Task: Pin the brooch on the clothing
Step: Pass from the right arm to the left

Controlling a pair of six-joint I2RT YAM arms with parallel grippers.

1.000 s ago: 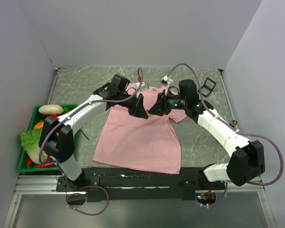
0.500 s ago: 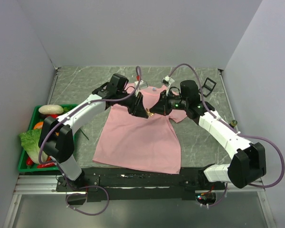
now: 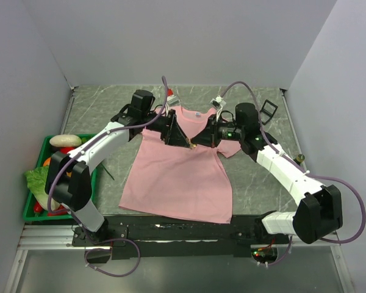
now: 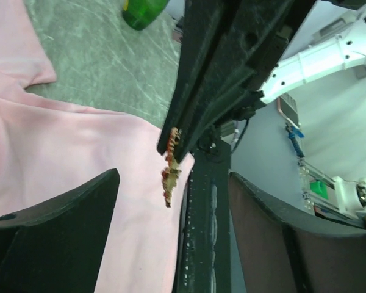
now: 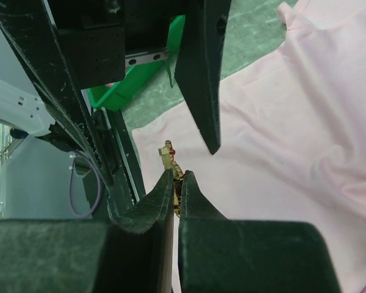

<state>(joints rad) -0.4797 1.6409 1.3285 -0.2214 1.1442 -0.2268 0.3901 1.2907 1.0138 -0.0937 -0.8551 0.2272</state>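
Observation:
My left gripper should close on the brooch's loose end [image 3: 191, 145] [image 4: 169, 184] now. The loose end reaches between my fingers and past them, so they would hold it.
The clothing [image 3: 177, 177] is a pink T-shirt lying flat on the table, and it also shows in the wrist views [image 4: 61, 152] [image 5: 293, 122]. Both grippers meet above its chest. My right gripper [image 3: 199, 141] [image 5: 178, 177] is shut on the brooch [image 5: 169, 157], a tiny orange-red and gold pin that sticks out past its tips. In the left wrist view the brooch [image 4: 171, 174] hangs from the right gripper's tips, above the shirt. My left gripper [image 3: 182, 139] [image 4: 172, 180] is open, one finger on each side of the brooch and neither touching it.
A green tray [image 3: 28, 213] with vegetables sits at the table's left edge. A black clip-like frame [image 3: 267, 111] lies at the back right. A green bottle-like object [image 4: 143, 9] stands beyond the shirt's sleeve. Grey walls close in three sides.
The left gripper has opened and let go of the brooch, and its arm has drawn back. The right gripper has shut on the brooch.

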